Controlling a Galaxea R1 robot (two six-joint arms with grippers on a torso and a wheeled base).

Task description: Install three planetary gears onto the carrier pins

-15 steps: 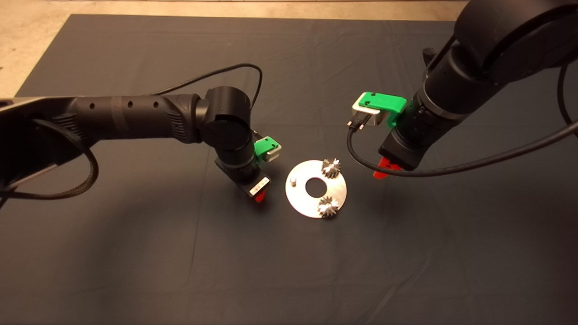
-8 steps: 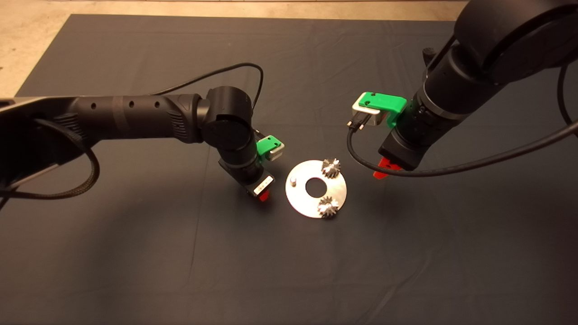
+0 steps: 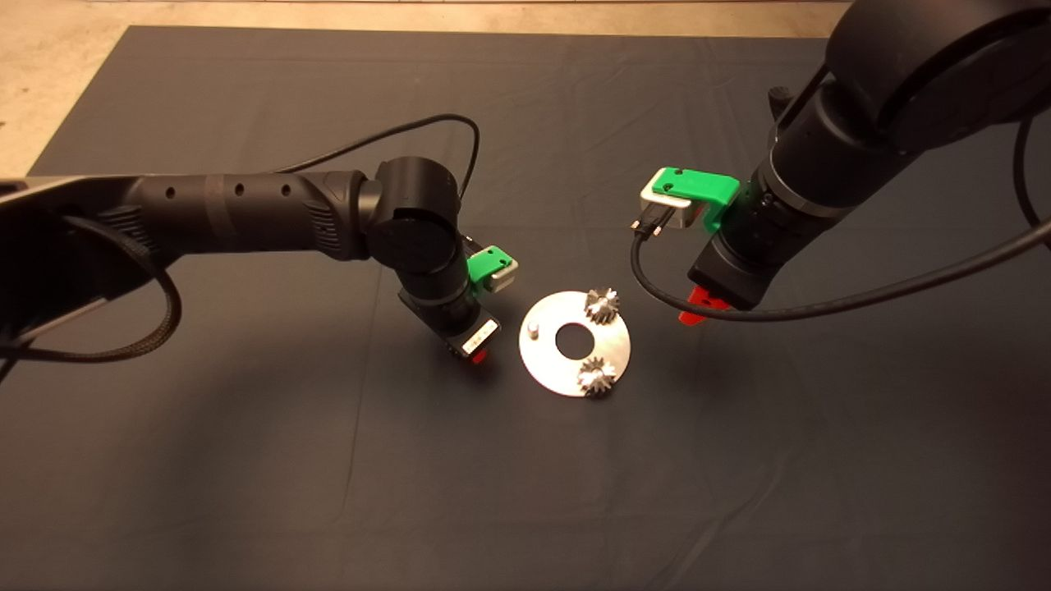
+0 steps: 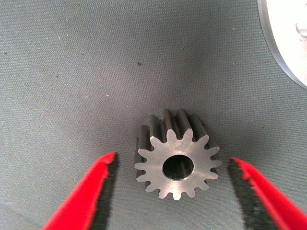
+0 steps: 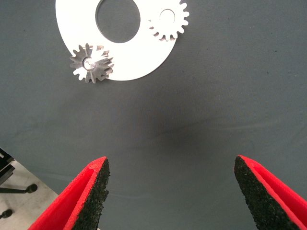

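My left gripper should grab the third gear by its outer teeth (image 4: pixel 144 165) next, so that it can fit the gear onto the bare carrier pin.
A shiny round disc (image 3: pixel 548 365) with a large centre hole lies mid-mat. Two planetary gears (image 3: pixel 602 304) (image 3: pixel 597 376) sit on two of its carrier pins; the third pin (image 3: pixel 533 330) stands bare on the disc's left side. My left gripper (image 3: pixel 476 355) hovers low just left of the disc, open. In the left wrist view it (image 4: pixel 172 160) straddles the third gear (image 4: pixel 177 153), which lies on the mat, with neither finger touching. That gear is hidden in the head view. My right gripper (image 3: pixel 694 316) is open and empty to the right of the disc.
The right wrist view shows the disc (image 5: pixel 144 60) with both mounted gears (image 5: pixel 91 63) (image 5: pixel 168 21) beyond my open right gripper (image 5: pixel 171 164). The disc's rim (image 4: pixel 288 43) shows in the left wrist view. The dark mat (image 3: pixel 525 492) spreads all round.
My left gripper has shifted slightly right, toward the disc. The right arm, disc and mounted gears have not moved.
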